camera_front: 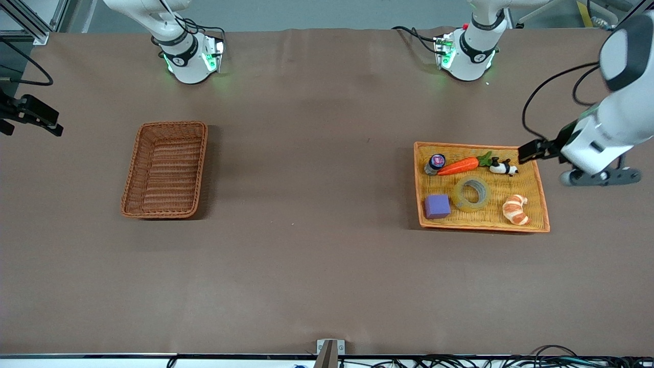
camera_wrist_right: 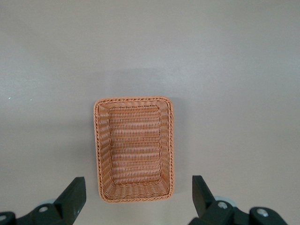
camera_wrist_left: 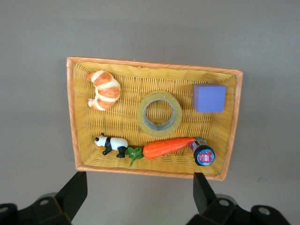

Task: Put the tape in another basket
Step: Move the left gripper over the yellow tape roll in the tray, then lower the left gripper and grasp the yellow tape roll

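Note:
The tape needs to get into the other basket (camera_front: pixel 200 163), so my left gripper needs to pick it up by its ring side (camera_front: pixel 460 196) next.
The tape (camera_front: pixel 471 193), a yellowish translucent ring, lies flat in the middle of the shallow orange-yellow tray (camera_front: pixel 480 227) toward the left arm's end of the table. It also shows in the left wrist view (camera_wrist_left: pixel 159 114). The reddish-brown wicker basket (camera_front: pixel 200 163) stands empty toward the right arm's end, and shows in the right wrist view (camera_wrist_right: pixel 97 150). My left gripper (camera_front: pixel 531 150) hangs open and empty high in the air beside the tray's edge (camera_wrist_left: pixel 140 197). My right gripper (camera_front: pixel 30 115) hangs open and empty high in the air beside the basket (camera_wrist_right: pixel 138 197).
The tray also holds a purple cube (camera_front: pixel 437 206), a croissant (camera_front: pixel 516 209), a toy carrot (camera_front: pixel 460 165), a panda figure (camera_front: pixel 503 167) and a small bottle (camera_front: pixel 436 162). The table between tray and basket is bare, with a smooth brown top.

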